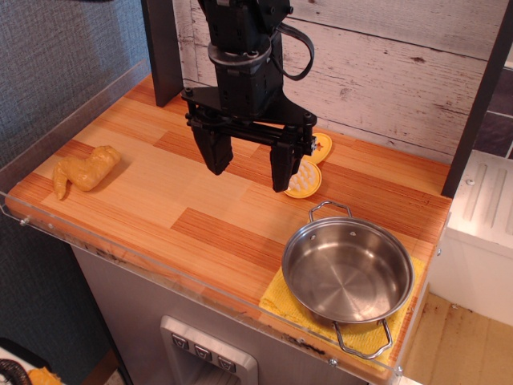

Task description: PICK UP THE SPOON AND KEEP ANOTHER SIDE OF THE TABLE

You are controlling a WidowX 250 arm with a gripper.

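Note:
The yellow brush has to move to another side of the table, so the robot's gripper should next grab the brush by its round bristled head (pixel 304 180).
The small yellow brush (pixel 309 172) lies on the striped wooden table (pixel 160 200) near the back right. Its round bristled head faces up and its short handle with an orange star (pixel 322 147) points toward the wall. My gripper (pixel 249 167) hangs just above the table with its two black fingers spread wide apart and nothing between them. The right finger (pixel 284 168) stands just left of the brush's head and partly covers it. The left finger (pixel 215 152) is over bare wood.
A steel pan (pixel 346 269) sits on a yellow cloth (pixel 280 301) at the front right corner. A lumpy yellow-brown toy food piece (pixel 84 170) lies at the left. Clear acrylic edging (pixel 160 269) runs along the front and left edges. A plank wall stands behind.

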